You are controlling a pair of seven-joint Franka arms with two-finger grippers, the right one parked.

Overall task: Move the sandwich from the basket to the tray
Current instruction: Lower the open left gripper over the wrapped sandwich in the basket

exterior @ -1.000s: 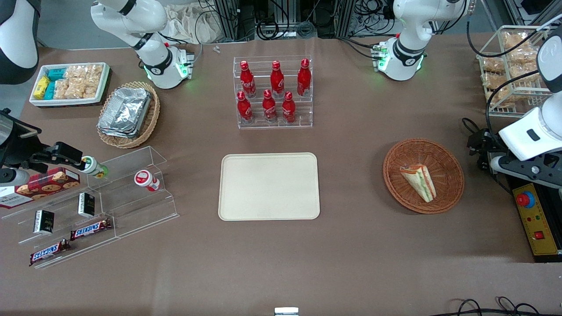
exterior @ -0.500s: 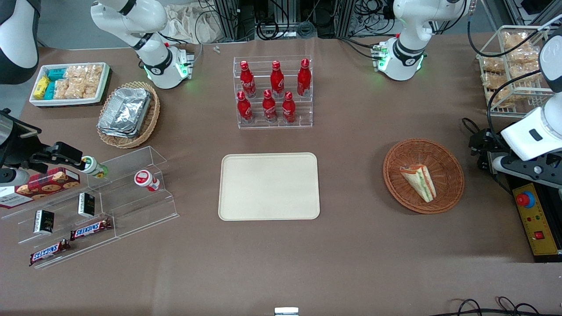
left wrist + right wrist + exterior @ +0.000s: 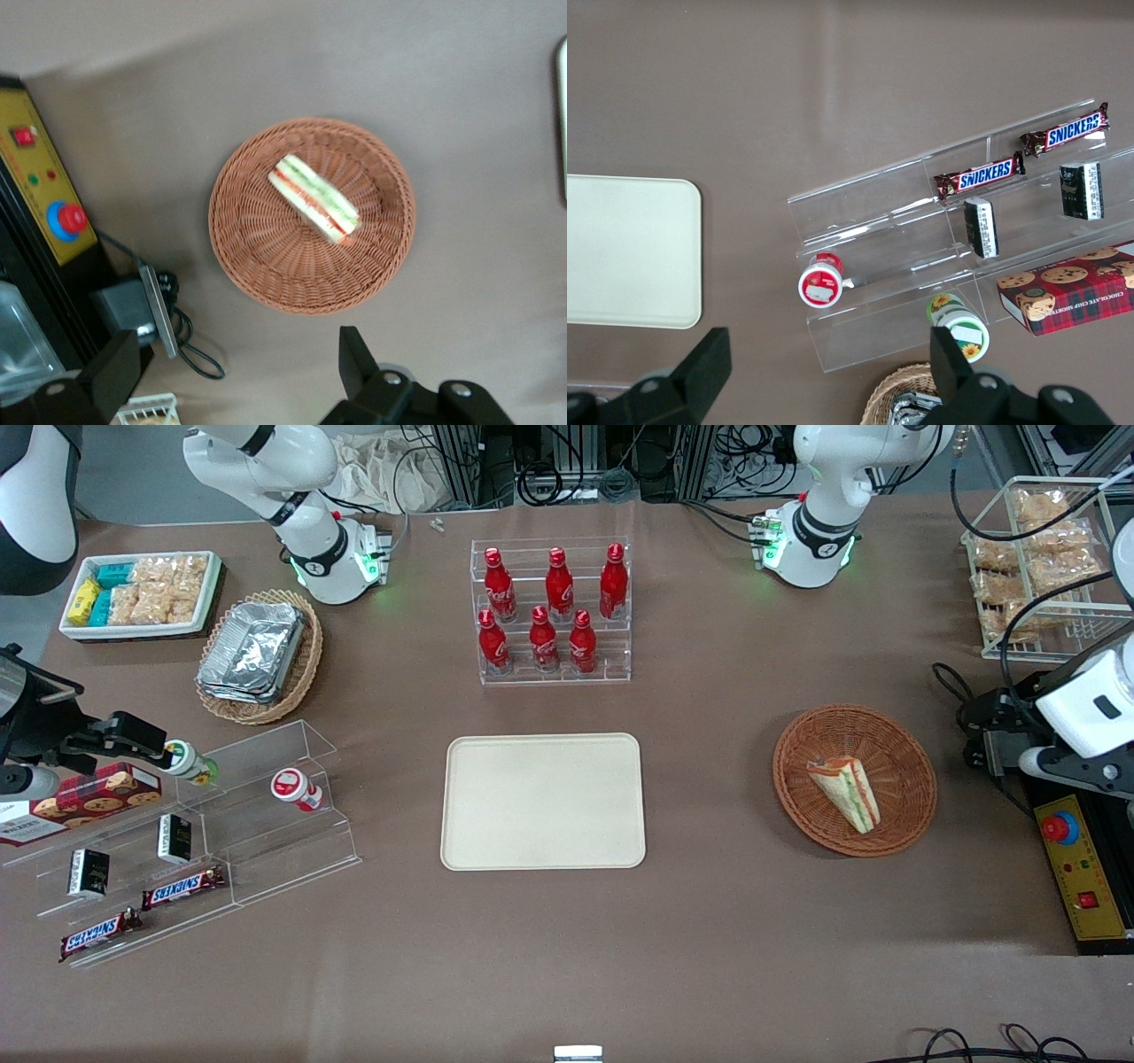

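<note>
Next, my left gripper should grab the wrapped wedge (image 3: pixel 834 770) across its body to place it onto the cream tray (image 3: pixel 543 801).
The sandwich (image 3: pixel 846 789) is a wrapped wedge with green, orange and red layers; it lies in the round reddish-brown basket (image 3: pixel 904 744). Both show in the left wrist view, the sandwich (image 3: pixel 315 199) in the middle of the basket (image 3: pixel 257 257). The cream tray (image 3: pixel 543 801) lies flat mid-table, toward the parked arm's end from the basket, with nothing on it. My left gripper (image 3: pixel 983 735) hovers beside the basket, toward the working arm's end of the table. In the wrist view the gripper (image 3: pixel 235 367) is open and empty, its fingers (image 3: pixel 354 354) spread wide, one above the black machine and the other above bare table.
A yellow control box with a red button (image 3: pixel 1060 828) and cables (image 3: pixel 190 350) lie beside the basket at the table's end. A wire rack of snack bags (image 3: pixel 1036 558) stands farther from the camera. A rack of red bottles (image 3: pixel 551 611) stands farther away than the tray.
My left gripper has shifted slightly away from the basket, toward the working arm's end of the table. The sandwich, basket and tray have not moved.
</note>
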